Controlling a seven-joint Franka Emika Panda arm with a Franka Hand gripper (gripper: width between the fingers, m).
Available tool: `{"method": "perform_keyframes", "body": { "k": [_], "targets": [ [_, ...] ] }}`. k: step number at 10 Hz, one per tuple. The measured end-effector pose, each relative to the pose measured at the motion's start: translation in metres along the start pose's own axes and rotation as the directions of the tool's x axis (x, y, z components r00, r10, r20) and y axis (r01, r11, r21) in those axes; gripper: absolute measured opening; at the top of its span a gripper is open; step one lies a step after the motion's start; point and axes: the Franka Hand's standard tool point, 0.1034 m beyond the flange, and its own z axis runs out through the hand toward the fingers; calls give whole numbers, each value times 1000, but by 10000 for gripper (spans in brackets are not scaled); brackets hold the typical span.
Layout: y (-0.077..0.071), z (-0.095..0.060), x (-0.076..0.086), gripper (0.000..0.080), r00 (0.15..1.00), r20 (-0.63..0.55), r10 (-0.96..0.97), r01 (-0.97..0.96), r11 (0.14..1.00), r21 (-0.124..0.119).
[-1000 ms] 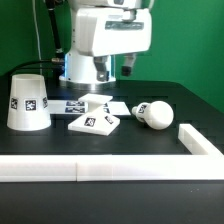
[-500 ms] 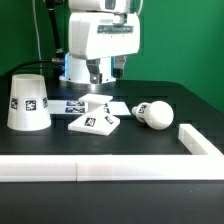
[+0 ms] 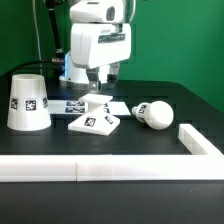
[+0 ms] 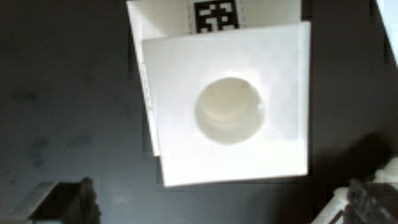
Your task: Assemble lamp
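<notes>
The gripper grips the lamp base by its raised square top [image 3: 95, 99] next, which leaves the round socket free for the bulb [image 3: 153, 113].
The flat square lamp base [image 3: 95, 122] lies on the black table, its round socket facing up. In the wrist view the base [image 4: 178, 70] fills the middle, with its socket [image 4: 231, 106] plain to see. My gripper [image 3: 100, 80] hangs open and empty above the base, apart from it. Its dark fingertips [image 4: 61, 201] show at the two edges of the wrist view, wide apart. The round bulb [image 3: 153, 113] lies on its side to the exterior view's right of the base. The tapered shade [image 3: 29, 101] stands mouth down at the exterior view's left.
The marker board [image 3: 68, 103] lies flat behind the base; a tag on the base's sloping side shows in the wrist view [image 4: 217, 14]. A long white border bar [image 3: 100, 170] runs along the front, and another [image 3: 199, 140] along the exterior view's right.
The gripper has turned about its vertical axis and shifted slightly toward the exterior view's left above the base. The lamp parts have not moved.
</notes>
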Motion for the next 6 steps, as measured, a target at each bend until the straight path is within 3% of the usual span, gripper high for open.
{"method": "perform_keyframes", "body": {
  "k": [3, 6],
  "targets": [
    [-4, 13, 0, 699, 1000, -9, -3, 3, 1000, -4],
    [-1, 21, -5, 699, 1000, -5, -27, 27, 1000, 8]
  ]
}}
